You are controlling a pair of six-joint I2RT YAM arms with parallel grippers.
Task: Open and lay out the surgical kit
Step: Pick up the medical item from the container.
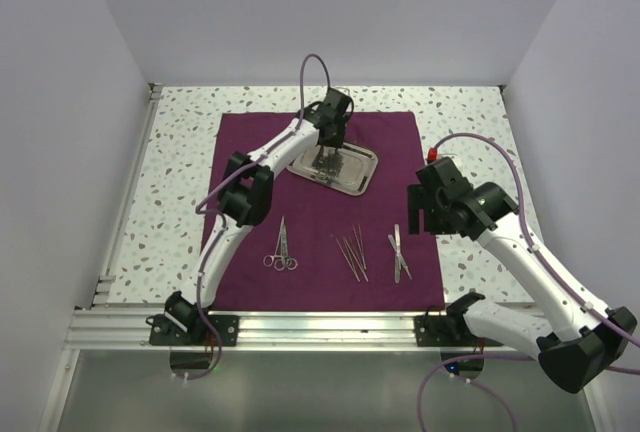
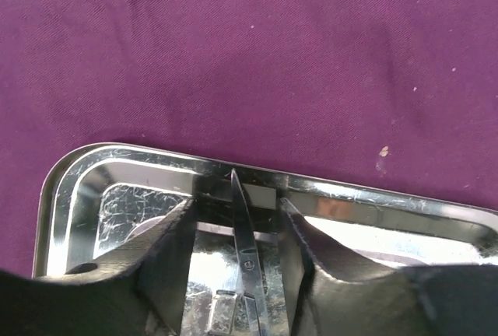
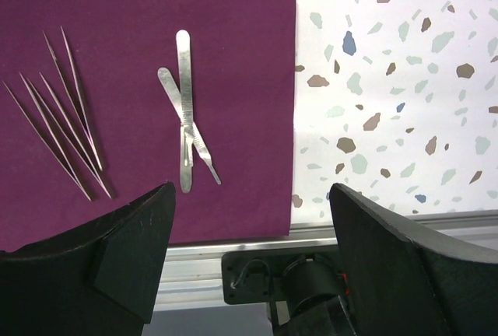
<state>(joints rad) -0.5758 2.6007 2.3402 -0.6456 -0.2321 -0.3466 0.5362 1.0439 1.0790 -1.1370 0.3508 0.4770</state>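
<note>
My left gripper should close on the blades of the scissors now, because the blades are between its fingers in the left wrist view, down inside the tray's rim (image 2: 85, 157).
The dark purple cloth (image 1: 400, 142) lies spread flat on the table. The steel tray (image 1: 362, 159) sits on its far half. My left gripper (image 1: 328, 157) is down in the tray, open, with its fingers on either side of a pair of scissors (image 2: 245, 243); a gap shows on both sides. The tray's rim (image 2: 85, 157) curves just ahead of the gripper (image 2: 237, 202). Ring-handled scissors (image 1: 282, 249), thin tweezers (image 1: 352, 252) and three crossed flat handles (image 1: 399, 252) lie in a row on the near half. My right gripper (image 1: 420, 210) hovers open and empty over the cloth's right edge.
In the right wrist view, the tweezers (image 3: 66, 118) and crossed handles (image 3: 184, 110) lie left of the open gripper (image 3: 253, 192). Speckled tabletop (image 3: 389, 79) lies right of the cloth. An aluminium rail (image 1: 330, 327) runs along the near edge, and white walls enclose the table.
</note>
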